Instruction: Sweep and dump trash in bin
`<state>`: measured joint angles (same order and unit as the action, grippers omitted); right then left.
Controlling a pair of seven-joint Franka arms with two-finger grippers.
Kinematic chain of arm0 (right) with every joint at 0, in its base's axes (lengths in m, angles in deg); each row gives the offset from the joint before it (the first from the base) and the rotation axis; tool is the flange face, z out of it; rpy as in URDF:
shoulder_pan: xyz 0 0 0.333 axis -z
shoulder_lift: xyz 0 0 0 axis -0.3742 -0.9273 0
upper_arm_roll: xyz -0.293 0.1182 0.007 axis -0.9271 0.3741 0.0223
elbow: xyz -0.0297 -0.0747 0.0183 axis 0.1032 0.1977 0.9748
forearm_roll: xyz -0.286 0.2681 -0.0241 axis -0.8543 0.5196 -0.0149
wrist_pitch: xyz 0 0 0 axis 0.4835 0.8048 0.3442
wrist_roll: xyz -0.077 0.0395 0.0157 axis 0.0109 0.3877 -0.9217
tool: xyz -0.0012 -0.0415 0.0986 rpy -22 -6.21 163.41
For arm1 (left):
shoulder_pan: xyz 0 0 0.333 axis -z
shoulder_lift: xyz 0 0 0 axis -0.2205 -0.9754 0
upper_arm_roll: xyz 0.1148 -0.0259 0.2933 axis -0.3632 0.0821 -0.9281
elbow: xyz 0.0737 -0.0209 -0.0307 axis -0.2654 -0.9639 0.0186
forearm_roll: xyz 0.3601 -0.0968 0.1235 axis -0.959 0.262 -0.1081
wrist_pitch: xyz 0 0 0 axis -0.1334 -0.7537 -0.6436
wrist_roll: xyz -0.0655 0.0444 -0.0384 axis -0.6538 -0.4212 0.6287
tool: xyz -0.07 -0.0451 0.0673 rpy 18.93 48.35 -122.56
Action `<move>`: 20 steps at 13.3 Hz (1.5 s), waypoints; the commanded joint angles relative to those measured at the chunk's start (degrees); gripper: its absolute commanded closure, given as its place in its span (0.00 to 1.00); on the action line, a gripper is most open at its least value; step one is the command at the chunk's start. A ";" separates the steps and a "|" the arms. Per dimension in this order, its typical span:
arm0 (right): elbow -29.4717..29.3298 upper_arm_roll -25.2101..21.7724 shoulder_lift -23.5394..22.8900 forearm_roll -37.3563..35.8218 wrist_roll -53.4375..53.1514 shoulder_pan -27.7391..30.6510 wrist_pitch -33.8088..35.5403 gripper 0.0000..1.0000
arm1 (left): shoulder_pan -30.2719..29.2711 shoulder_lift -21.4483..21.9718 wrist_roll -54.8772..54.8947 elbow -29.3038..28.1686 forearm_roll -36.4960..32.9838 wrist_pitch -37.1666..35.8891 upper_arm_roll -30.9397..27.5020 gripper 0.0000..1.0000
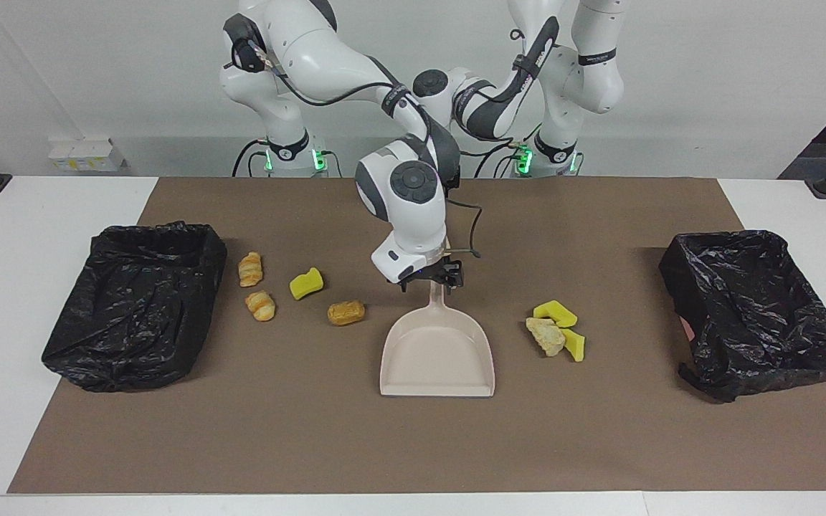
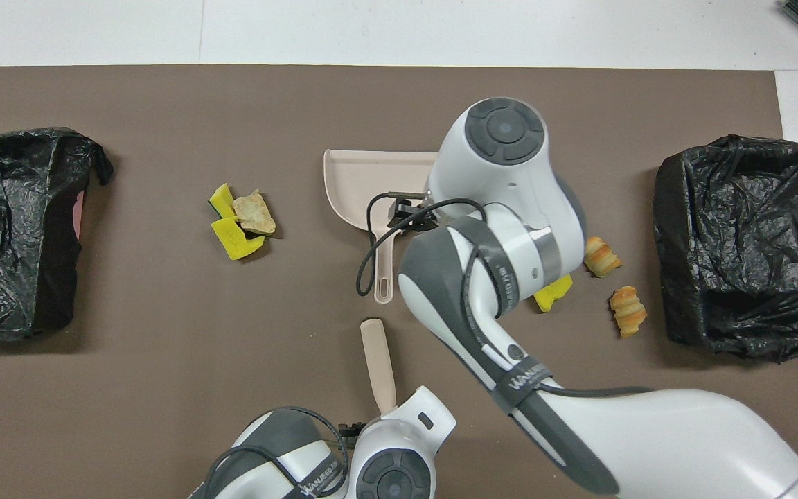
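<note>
Next, my right gripper grabs the beige dustpan by its handle (image 2: 384, 274) to collect the swept trash and dump it in the bin (image 2: 745, 241).
A beige dustpan (image 1: 437, 358) lies mid-mat, handle toward the robots. My right gripper (image 1: 432, 279) is down at that handle, open, a finger on each side; it also shows in the overhead view (image 2: 409, 211). Trash toward the right arm's end: two croissants (image 1: 249, 269) (image 1: 261, 305), a yellow sponge (image 1: 306, 283), a bread piece (image 1: 346, 312). Toward the left arm's end: a beige lump (image 1: 546, 335) between two yellow sponges (image 1: 555, 310). The beige brush (image 2: 377, 360) lies nearer the robots than the pan. My left gripper (image 2: 399, 426) is over its handle end, fingers hidden.
A black-lined bin (image 1: 133, 308) stands at the right arm's end of the brown mat, and another (image 1: 757, 315) at the left arm's end. The right arm's forearm spans the mat over the bread piece and part of the sponge in the overhead view.
</note>
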<state>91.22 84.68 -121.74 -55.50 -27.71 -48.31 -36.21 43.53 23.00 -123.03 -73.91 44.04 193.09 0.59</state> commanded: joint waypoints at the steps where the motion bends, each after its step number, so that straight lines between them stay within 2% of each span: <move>1: -1.94 0.06 -0.73 -1.32 -1.04 -0.39 0.25 0.24 | 1.48 0.44 -1.12 0.07 0.71 0.26 -1.26 0.23; 3: -0.71 0.15 -0.30 -1.32 -1.22 -0.65 0.33 0.35 | 1.48 1.59 -1.12 0.25 0.71 -0.19 -1.35 0.23; 4: -0.36 0.15 -0.03 -1.06 -1.13 -1.26 0.86 0.46 | 1.22 1.59 -1.12 0.25 0.71 -0.02 -1.35 0.26; 5: 0.17 0.23 0.32 -0.89 -1.22 -1.27 0.95 0.53 | 1.13 1.33 -1.12 0.51 0.71 0.07 -1.43 0.34; 6: 1.31 0.23 0.93 -0.62 -1.13 -1.27 0.78 0.53 | 1.13 1.41 -1.12 0.52 0.71 -0.02 -1.44 0.45; 8: 2.55 0.23 1.55 -0.36 -1.22 -1.79 0.42 0.50 | 1.13 1.42 -1.21 0.52 0.71 -0.02 -1.35 0.76; 9: 3.07 0.23 1.99 -0.36 -1.22 -2.14 0.42 0.50 | 1.13 1.42 -1.29 0.52 0.80 0.07 -1.35 1.00; 10: 3.60 0.23 2.17 -0.53 -1.13 -2.23 0.51 0.57 | 0.95 1.33 -1.12 0.60 0.80 -0.02 -1.43 1.00; 11: 3.78 0.23 2.34 -0.53 -0.43 -2.23 0.77 0.74 | 0.69 1.59 -0.60 0.69 0.80 -0.28 -1.87 1.00; 12: 4.56 0.32 2.61 -0.62 0.53 -2.06 0.69 0.99 | -1.05 2.11 -0.24 0.69 0.71 -0.45 -1.96 1.00; 16: 3.52 0.23 3.48 -1.24 3.69 -0.83 1.56 1.00 | -5.89 5.19 5.28 0.78 0.71 -8.34 -1.96 1.00; 20: 3.60 0.32 7.70 -0.36 15.71 4.17 3.83 1.00 | -13.01 9.66 10.29 0.78 0.54 -16.70 -1.96 1.00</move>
<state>93.39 84.34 -117.59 -56.12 -17.38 -47.27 -34.67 34.16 28.95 -115.97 -72.66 44.05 180.44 -1.76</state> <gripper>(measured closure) 0.687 0.740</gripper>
